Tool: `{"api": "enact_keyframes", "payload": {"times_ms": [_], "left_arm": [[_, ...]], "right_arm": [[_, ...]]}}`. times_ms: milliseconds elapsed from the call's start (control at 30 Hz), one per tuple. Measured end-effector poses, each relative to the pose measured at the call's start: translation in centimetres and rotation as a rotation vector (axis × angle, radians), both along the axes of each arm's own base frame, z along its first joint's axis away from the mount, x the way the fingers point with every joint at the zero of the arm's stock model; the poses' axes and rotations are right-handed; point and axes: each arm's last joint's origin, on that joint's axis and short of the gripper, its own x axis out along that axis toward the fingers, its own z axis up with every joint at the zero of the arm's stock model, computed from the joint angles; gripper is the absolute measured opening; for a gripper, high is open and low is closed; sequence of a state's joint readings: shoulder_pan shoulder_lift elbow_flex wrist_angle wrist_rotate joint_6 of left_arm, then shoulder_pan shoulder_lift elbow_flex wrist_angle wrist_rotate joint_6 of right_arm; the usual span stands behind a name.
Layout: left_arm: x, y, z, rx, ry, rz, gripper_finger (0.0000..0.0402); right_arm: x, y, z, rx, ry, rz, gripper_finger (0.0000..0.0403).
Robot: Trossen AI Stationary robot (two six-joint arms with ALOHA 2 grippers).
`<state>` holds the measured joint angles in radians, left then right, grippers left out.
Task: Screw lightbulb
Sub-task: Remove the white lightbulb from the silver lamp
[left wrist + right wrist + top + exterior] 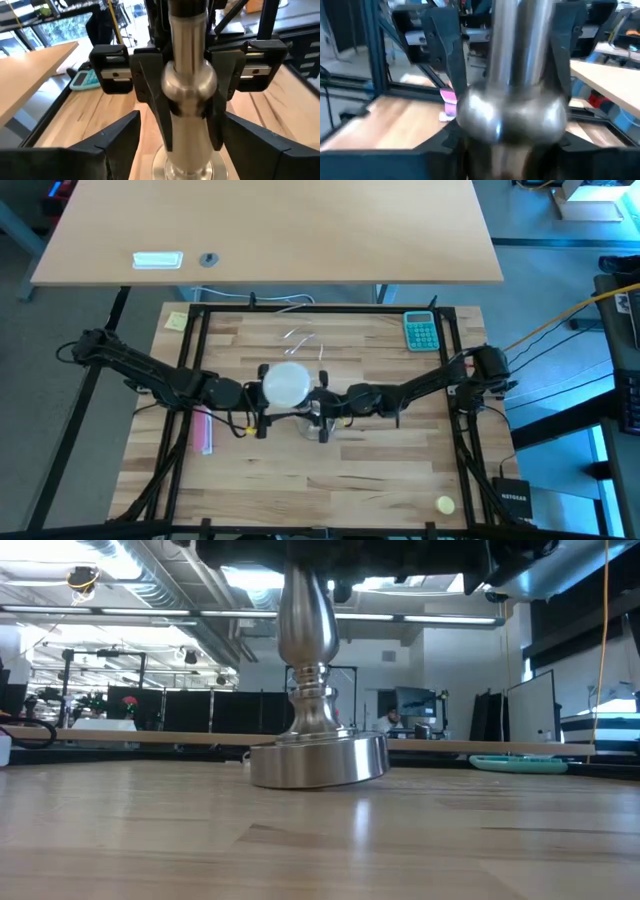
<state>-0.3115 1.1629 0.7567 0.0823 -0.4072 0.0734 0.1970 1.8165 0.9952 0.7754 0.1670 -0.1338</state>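
The socket stand needs to be held steady for unscrewing the lightbulb, so my left gripper should next grab its stem under the round bulge [191, 142].
The white frosted lightbulb [287, 383] shows only in the high view, at the table's middle, above the silvery socket stand [318, 755]; whether it sits in the socket I cannot tell. The stand is held just off the table, tilted a little [318, 762]. My right gripper [323, 408] comes from the right and is shut on the stand's stem. My left gripper [262, 400] comes from the left and is open. Its fingers [120, 140] are apart on either side of the stem, not yet pressing on it. The bulb is out of both wrist views. My right gripper pinches the round bulge of the stand's stem [190, 85] between its two fingers [152, 105]. The fingers come level from the table's right side and lie across the stem. The stand leans slightly, with one side of its base higher than the other.
A teal calculator [422, 330] lies at the back right, a pink object [205, 430] under the left arm, a yellow note [177, 320] at the back left, a small yellow thing [445, 503] at the front right. A white cord [300, 340] lies behind the bulb. Dark frame rails border the table.
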Motion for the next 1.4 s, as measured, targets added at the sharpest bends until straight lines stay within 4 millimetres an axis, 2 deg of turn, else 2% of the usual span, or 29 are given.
{"api": "enact_keyframes", "payload": {"times_ms": [100,200,400,500,733,1033,1233,1400], "left_arm": [[-0.1,0.0,-0.3,-0.001,0.024,0.004,0.0257],[0.0,0.1,-0.4,-0.022,0.029,0.016,0.0258],[0.2,0.3,-0.8,-0.049,0.051,0.037,0.0257],[0.7,0.2,-1.3,-0.064,0.060,0.043,0.0259],[2.5,-0.1,-2.4,-0.156,0.013,0.075,0.0263],[5.2,2.0,-3.3,-0.231,-0.051,0.062,0.0303],[6.7,2.0,-4.5,-0.221,-0.100,0.055,0.0311],[7.3,1.9,-5.0,-0.196,-0.118,0.049,0.0273]], "right_arm": [[-0.2,-0.1,-0.6,-0.015,0.055,-0.006,0.0217],[-0.7,-0.2,0.7,-0.015,0.056,-0.014,0.0272],[-2.4,-0.5,2.8,0.018,0.138,-0.010,0.0328],[-3.7,-0.7,4.3,0.018,0.169,-0.011,0.0337],[-6.4,-1.3,6.2,-0.003,0.280,-0.014,0.0340],[-9.9,-2.0,8.6,-0.023,0.344,-0.036,0.0341],[-10.5,-2.1,10.0,0.048,0.268,-0.008,0.0341],[-10.1,-1.9,10.4,0.122,0.211,0.003,0.0341]]}}
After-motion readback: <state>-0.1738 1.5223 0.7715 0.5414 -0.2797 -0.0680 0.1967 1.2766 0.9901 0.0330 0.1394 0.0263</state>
